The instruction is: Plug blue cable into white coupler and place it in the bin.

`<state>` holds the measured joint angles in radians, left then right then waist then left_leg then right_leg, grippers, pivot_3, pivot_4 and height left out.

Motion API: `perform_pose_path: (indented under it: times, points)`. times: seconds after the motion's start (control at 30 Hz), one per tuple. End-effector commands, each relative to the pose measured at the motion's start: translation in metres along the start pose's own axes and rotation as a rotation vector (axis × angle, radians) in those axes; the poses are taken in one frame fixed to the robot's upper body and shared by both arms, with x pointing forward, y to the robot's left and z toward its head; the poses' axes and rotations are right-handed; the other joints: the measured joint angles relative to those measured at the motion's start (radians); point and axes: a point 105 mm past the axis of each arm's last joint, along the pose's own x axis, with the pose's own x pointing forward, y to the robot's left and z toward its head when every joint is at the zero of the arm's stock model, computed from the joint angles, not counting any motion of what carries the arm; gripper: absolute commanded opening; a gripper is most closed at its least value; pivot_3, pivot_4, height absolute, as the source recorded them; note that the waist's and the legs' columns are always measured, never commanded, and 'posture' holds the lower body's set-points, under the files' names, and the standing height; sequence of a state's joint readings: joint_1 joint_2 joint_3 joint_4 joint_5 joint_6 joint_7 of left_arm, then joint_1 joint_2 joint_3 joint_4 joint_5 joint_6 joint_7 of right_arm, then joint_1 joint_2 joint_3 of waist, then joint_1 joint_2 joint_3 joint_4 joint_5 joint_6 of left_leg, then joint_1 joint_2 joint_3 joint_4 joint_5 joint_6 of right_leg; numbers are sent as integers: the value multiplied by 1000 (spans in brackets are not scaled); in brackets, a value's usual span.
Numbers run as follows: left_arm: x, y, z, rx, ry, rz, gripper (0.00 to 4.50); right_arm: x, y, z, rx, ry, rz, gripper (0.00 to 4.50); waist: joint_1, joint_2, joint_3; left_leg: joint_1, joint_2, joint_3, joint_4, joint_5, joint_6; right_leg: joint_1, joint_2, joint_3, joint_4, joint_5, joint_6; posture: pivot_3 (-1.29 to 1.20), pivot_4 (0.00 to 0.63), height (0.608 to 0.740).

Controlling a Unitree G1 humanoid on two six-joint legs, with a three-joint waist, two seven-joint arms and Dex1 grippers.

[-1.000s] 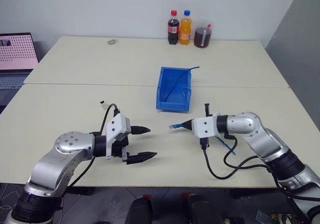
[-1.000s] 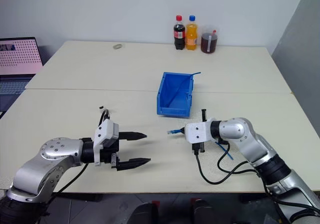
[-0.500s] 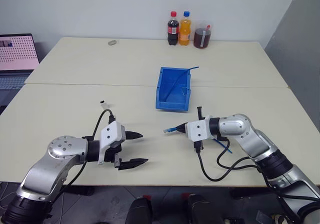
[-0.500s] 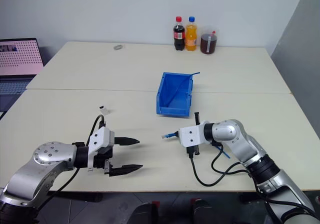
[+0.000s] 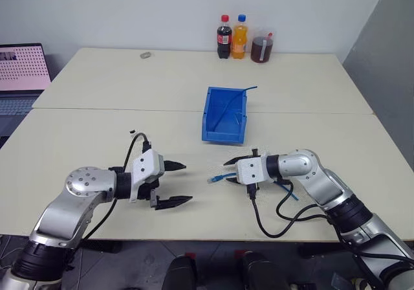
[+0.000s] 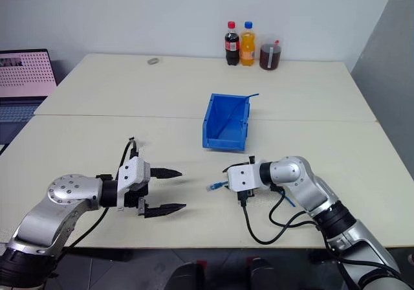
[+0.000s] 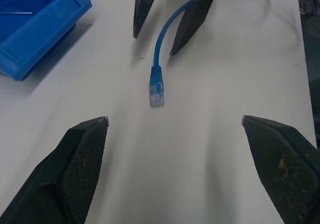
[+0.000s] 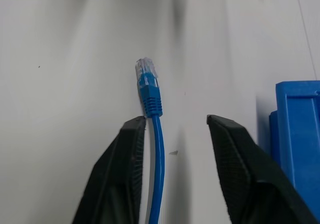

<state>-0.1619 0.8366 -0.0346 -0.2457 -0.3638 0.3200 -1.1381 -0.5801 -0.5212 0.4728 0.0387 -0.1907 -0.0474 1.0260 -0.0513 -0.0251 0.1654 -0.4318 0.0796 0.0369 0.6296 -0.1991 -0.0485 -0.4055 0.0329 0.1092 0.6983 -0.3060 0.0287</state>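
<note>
The fingers of my right gripper are on both sides of the cord close behind the blue cable's plug, so my left gripper needs to grab the cable next by its clear plug end (image 5: pixel 213 180).
The blue cable's plug end (image 5: pixel 213 180) lies flat on the table between my two grippers, and its cord runs back under my right wrist (image 5: pixel 292 194). My right gripper (image 5: pixel 228 171) is open just behind the plug. In the right wrist view the cord (image 8: pixel 158 149) rests against one finger with nothing pinching it. My left gripper (image 5: pixel 187 183) stands wide open a short way left of the plug (image 7: pixel 156 91), pointing at it. The tiny white coupler (image 5: pixel 132 133) sits on the table beyond my left arm. The blue bin (image 5: pixel 208 112) stands farther back, at the middle of the table.
A thin darker blue cable (image 5: pixel 234 103) leans inside the bin. Three drink bottles (image 5: pixel 240 37) stand at the table's far edge, with a small grey disc (image 5: pixel 145 55) to their left. A laptop (image 5: pixel 23 66) is at the far left. Black wires (image 5: pixel 284 215) loop under my right arm.
My right gripper has opened and let go of the blue cable, whose plug now lies on the table. That gripper sank slightly and shifted left. The left gripper stayed open.
</note>
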Motion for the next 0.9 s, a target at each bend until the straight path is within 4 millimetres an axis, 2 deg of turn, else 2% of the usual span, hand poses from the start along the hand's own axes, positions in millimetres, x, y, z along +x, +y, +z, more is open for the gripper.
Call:
perform_pose_path:
  times: [0.03, 0.2, 0.43, 0.53, 0.67, 0.9]
  points:
    - [1, 3, 1, 41, 1, 3, 4500, -8, -7, 16, 36, -50, -4, 3147, 0, 0, 0, 0, 0, 0, 0, 0, 0, 0, 0, 0, 0, 0, 0, 0, 150, 740]
    - [12, 10, -15, 85, 25, 40, 4500, -35, -4, 31, 334, -133, -10, 4272, 8, 0, 0, 0, 0, -2, 0, 0, 0, 0, 0, -2, 0, 0, 0, 0, 150, 740]
    - [44, 15, -20, -3, -62, 75, 4500, -59, 22, 26, 691, -104, -126, 4272, 23, -1, -1, -1, 0, -4, 1, 0, 0, 2, 0, -5, 1, 0, -1, 0, 150, 740]
    - [62, 17, -24, -4, -36, 50, 4500, -66, 32, 24, 769, -77, -176, 4272, 19, -1, -1, -1, 0, -5, 1, 0, 0, 2, 0, -6, 1, -1, 0, 0, 150, 740]
    - [78, 23, -25, 21, 20, 19, 4500, -71, 44, 22, 824, -40, -217, 4272, 25, -2, -2, -1, -1, -9, 1, 1, 0, 3, 1, -9, 1, -3, 3, 0, 150, 740]
    - [95, 20, -22, 20, 52, -64, 4500, -72, 52, 24, 851, -19, -242, 4272, 21, -2, -2, -1, -1, -8, 2, 1, 0, 4, 1, -8, 1, -3, 4, 0, 150, 740]
